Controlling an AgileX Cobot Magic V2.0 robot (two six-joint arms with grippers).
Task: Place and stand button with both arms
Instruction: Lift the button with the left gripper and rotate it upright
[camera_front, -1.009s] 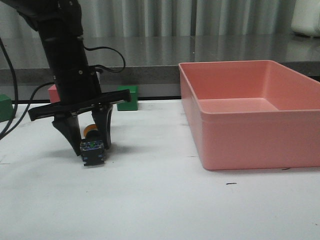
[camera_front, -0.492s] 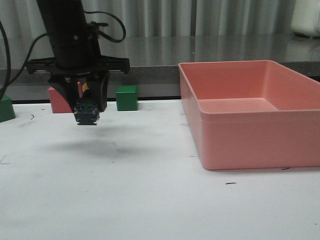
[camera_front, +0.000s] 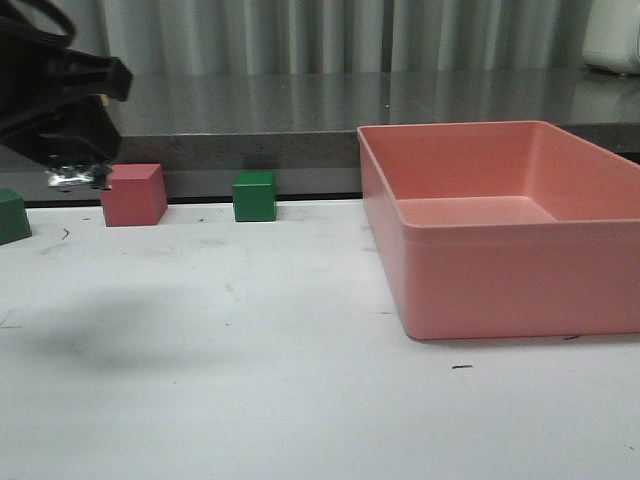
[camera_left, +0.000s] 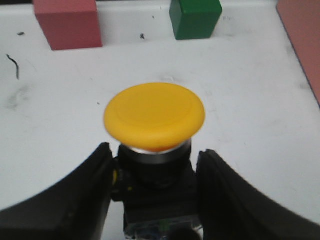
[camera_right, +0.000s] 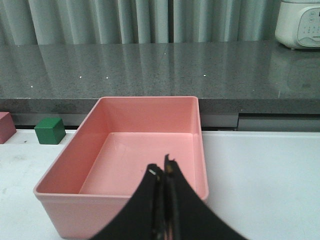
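The base of the button (camera_left: 155, 117) is still above the white table and the button would drop if I opened now, so my left gripper should keep holding it and lower it about 12 cm first, then let go.
The button (camera_left: 155, 117) has a yellow mushroom cap, a whitish collar and a black base. My left gripper (camera_left: 152, 155) is shut on its black base, one finger on each side. In the front view the left gripper (camera_front: 75, 165) is raised well above the table at the far left edge, and the button's base (camera_front: 70, 177) shows as a small blurred bit under it. My right gripper (camera_right: 162, 172) is shut and empty, held in front of the pink bin (camera_right: 125, 192). It is out of the front view.
The big pink bin (camera_front: 480, 290) stands on the right of the white table. A pink cube (camera_front: 133, 194) and a green cube (camera_front: 254, 196) sit at the table's back edge, another green cube (camera_front: 12, 215) at far left. A grey counter runs behind.
My left gripper has lifted the button off the table and carried it up and to the left, to the edge of the front view. The cubes and bin have not moved.
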